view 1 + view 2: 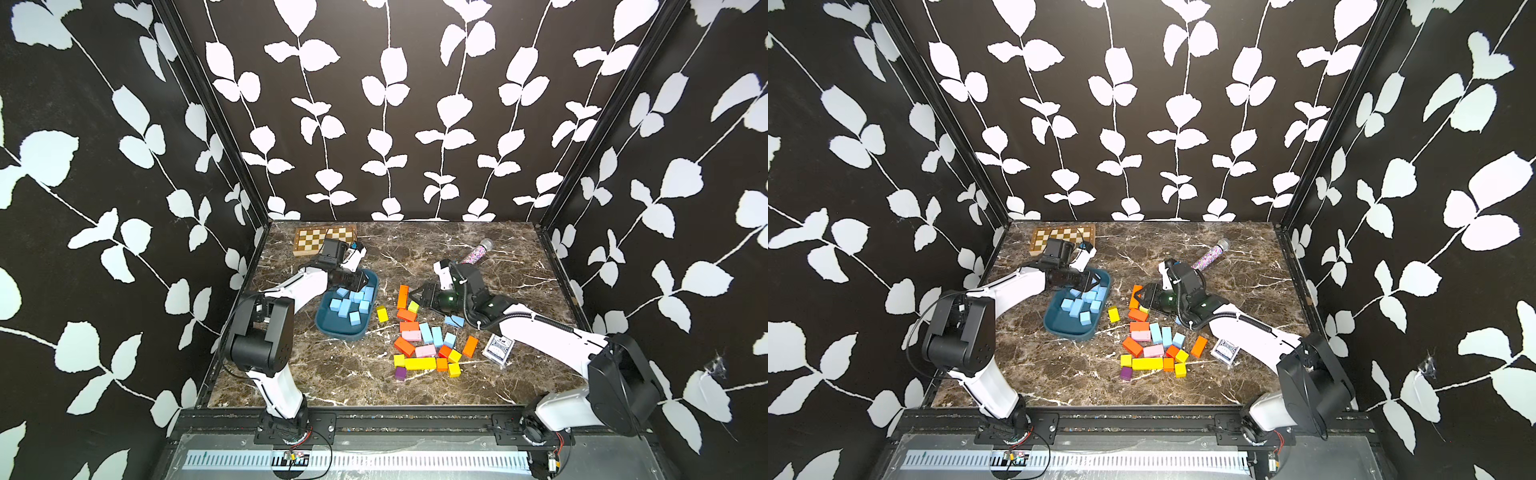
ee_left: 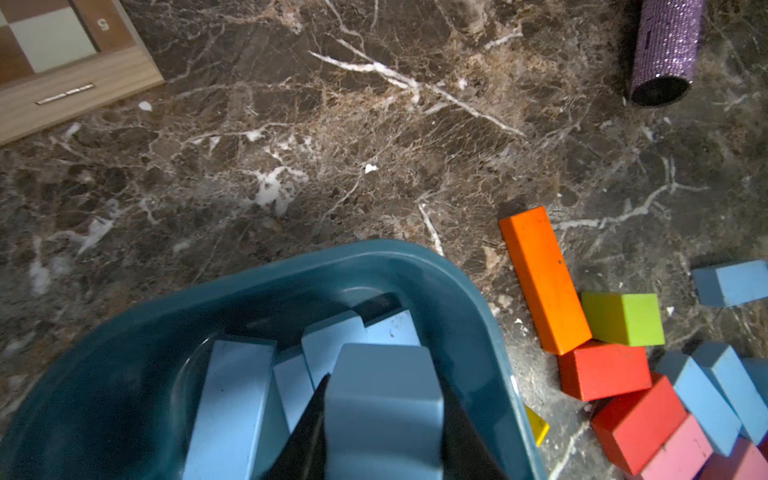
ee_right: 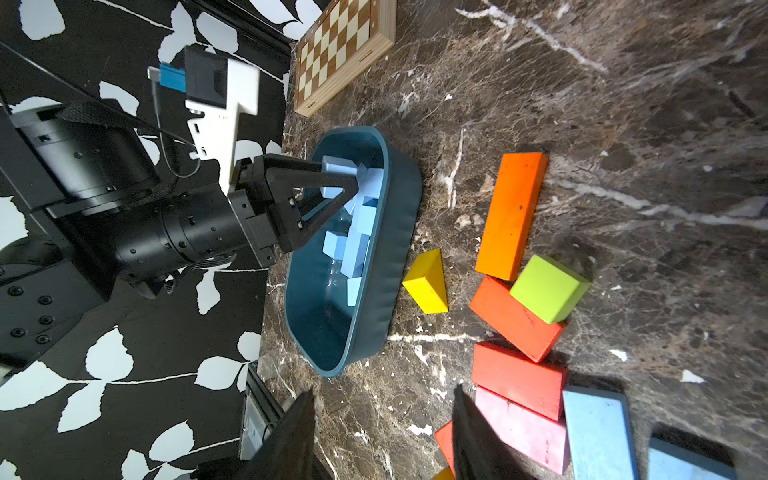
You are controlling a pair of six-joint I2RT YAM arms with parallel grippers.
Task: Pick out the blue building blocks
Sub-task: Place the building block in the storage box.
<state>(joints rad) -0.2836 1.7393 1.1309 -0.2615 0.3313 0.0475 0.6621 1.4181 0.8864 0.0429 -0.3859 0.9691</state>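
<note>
The blue block hangs inside the tray's rim, above the blue blocks lying there, so it is time for my left gripper to open now.
Several blue building blocks (image 1: 347,305) lie in the dark teal tray (image 1: 332,332). My left gripper (image 1: 361,286) hangs over the tray's far end, shut on one blue block (image 2: 382,411) that fills the gap between its black fingers. More blue blocks (image 1: 432,334) lie among the mixed pile on the table, and one (image 1: 455,321) lies apart beside my right arm. My right gripper (image 1: 417,296) hovers at the pile's far end, open and empty (image 3: 291,432). The right wrist view also shows the left gripper (image 3: 340,183) over the tray (image 3: 390,257).
Orange (image 1: 402,296), yellow (image 1: 382,313), pink (image 1: 411,336) and purple (image 1: 400,373) blocks are scattered in the pile. A chessboard (image 1: 324,239) lies at the back left, a glittery microphone (image 1: 478,251) at the back right, and a card deck (image 1: 498,347) by the right arm.
</note>
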